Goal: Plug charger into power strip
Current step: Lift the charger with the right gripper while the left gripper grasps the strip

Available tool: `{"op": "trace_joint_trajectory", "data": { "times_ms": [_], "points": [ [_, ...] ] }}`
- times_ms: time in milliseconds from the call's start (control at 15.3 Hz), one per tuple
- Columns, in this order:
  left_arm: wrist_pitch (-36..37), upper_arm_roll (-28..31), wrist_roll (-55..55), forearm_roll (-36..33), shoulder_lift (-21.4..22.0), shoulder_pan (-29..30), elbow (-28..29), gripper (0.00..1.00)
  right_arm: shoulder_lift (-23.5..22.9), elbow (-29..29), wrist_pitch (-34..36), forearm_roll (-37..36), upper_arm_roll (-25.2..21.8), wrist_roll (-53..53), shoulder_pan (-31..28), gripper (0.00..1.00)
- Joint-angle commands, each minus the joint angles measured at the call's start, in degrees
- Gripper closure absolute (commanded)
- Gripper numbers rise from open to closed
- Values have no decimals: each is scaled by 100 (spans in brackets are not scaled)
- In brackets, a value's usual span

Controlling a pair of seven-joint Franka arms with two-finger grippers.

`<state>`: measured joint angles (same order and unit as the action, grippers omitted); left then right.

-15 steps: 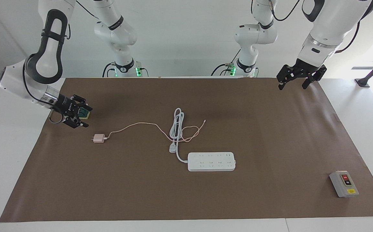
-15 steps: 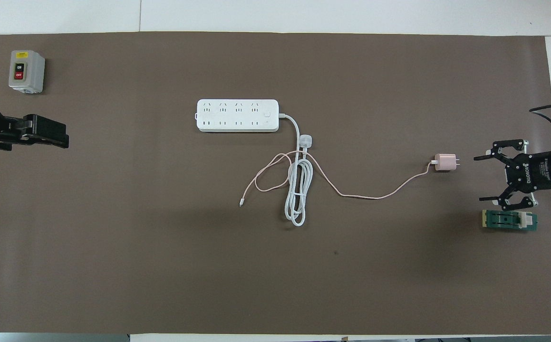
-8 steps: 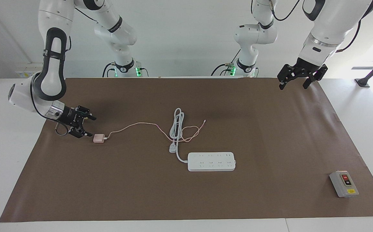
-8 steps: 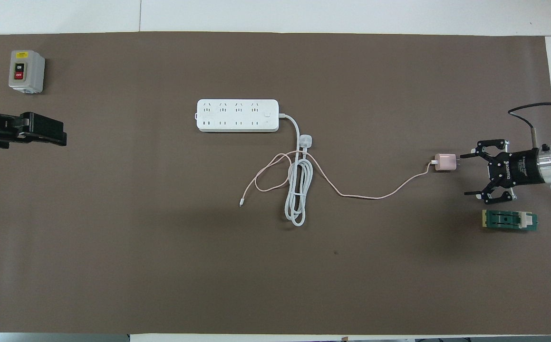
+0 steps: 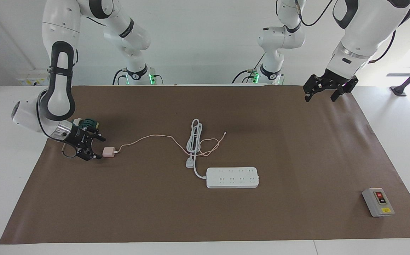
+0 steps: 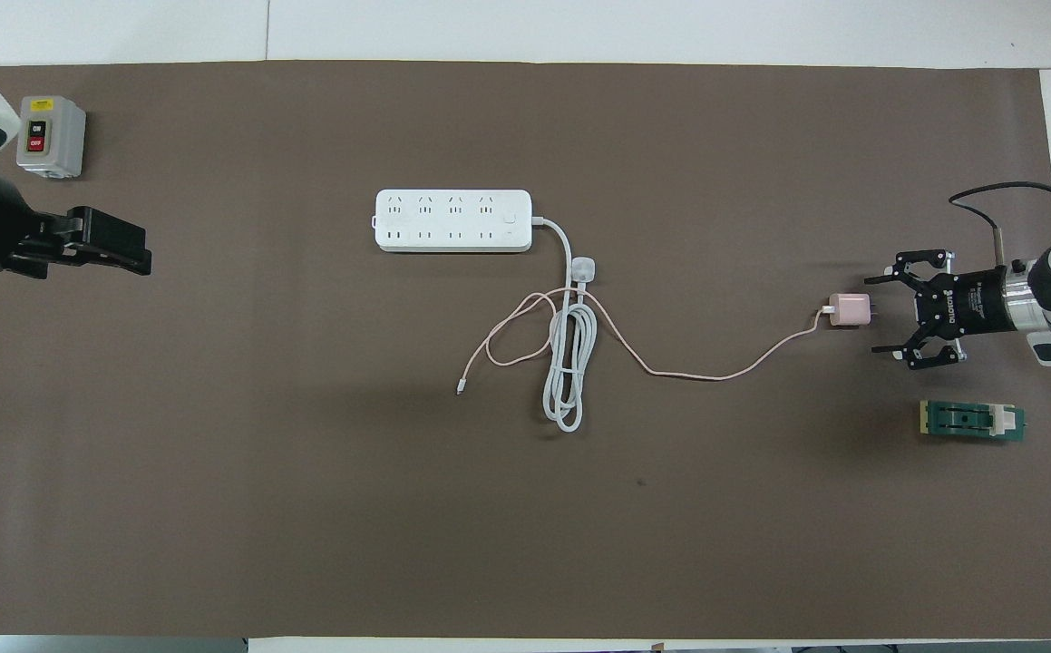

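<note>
My right gripper moves toward the charger, toward its pink body (image 6: 849,309), next and only then closes on it, since the fingers reach just the ends of the charger's pins.
The pale pink charger (image 5: 108,152) lies on the brown mat toward the right arm's end, also in the overhead view (image 6: 849,309). Its thin pink cable (image 6: 715,374) runs to the middle of the mat. My right gripper (image 5: 98,148) is open and low at the charger's prong end, its fingers apart and not closed on it; in the overhead view (image 6: 877,315) the prongs point into the gap. The white power strip (image 5: 232,177) lies flat mid-table (image 6: 452,220). My left gripper (image 5: 319,96) is open and empty, raised over the mat's corner at the left arm's end (image 6: 117,256).
A white three-pin plug (image 6: 584,269) and its coiled thick cord (image 6: 569,363) lie beside the strip, crossed by the pink cable. A green part (image 6: 971,420) lies near the right gripper. A grey switch box (image 6: 51,136) stands at the left arm's end.
My right gripper has come down and moved from beside the green part to the charger's prong end, staying open. The left gripper has shifted only slightly.
</note>
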<state>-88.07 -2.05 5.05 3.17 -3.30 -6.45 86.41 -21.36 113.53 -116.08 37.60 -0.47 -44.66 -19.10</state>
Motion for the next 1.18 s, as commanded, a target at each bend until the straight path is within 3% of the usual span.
{"op": "trace_joint_trajectory", "data": {
  "times_ms": [0,522,783,1045,1110],
  "points": [
    [168,-6,-101,201,-223,-58,-274,0,-61,-103,-72,326,30,124,125,0],
    [-499,-23,-118,1342,-803,-75,-256,0,-166,-68,-266,397,21,404,205,0],
    [-1273,-6,-451,2738,-988,-225,-2,0,-184,-50,-336,406,21,414,214,0],
    [-1685,-6,-751,4854,-1208,-426,401,0,-184,2,-450,406,21,449,214,1],
    [-1913,-6,-908,5338,-1191,-505,655,0,-184,11,-468,406,21,458,214,12]
  ]
}}
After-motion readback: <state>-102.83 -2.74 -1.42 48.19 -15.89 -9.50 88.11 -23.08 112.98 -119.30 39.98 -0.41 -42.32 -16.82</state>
